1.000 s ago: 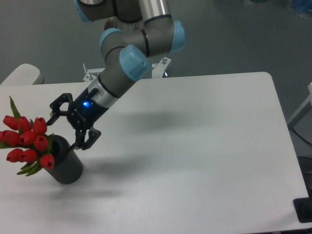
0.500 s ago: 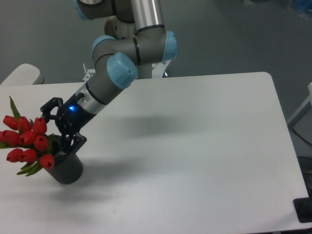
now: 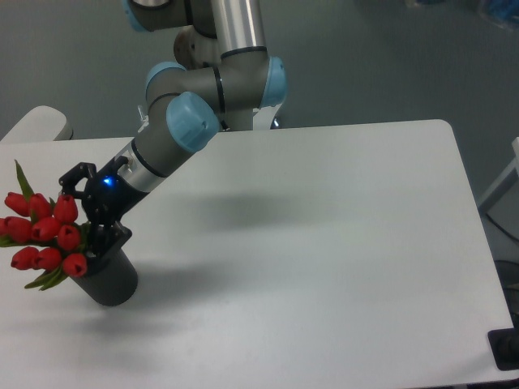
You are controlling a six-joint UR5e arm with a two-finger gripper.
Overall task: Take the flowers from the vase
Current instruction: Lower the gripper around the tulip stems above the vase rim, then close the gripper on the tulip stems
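Note:
My gripper takes hold of the flowers by their stems next, to lift the flowers (image 3: 45, 235) out of the vase (image 3: 111, 279).
A bunch of red tulip flowers (image 3: 45, 235) with green leaves leans out to the left of the dark grey vase (image 3: 111, 279) at the table's front left. One long pointed leaf (image 3: 24, 180) sticks up from the bunch. My gripper (image 3: 83, 212) is open and sits right at the vase's mouth. One finger is above the bunch near the top buds. The other finger (image 3: 109, 239) is at the vase rim, just right of the buds. The stems inside the vase are hidden.
The white table (image 3: 324, 243) carries the vase near its front left corner. A light rounded object (image 3: 36, 124) pokes in beyond the table's back edge, at the left. The arm (image 3: 186, 105) reaches down from the back centre. A dark item (image 3: 507, 350) sits at the bottom right corner.
The gripper has moved left and down toward the flowers, from beside the vase to straddling the bunch at the vase mouth. Flowers and vase have not moved.

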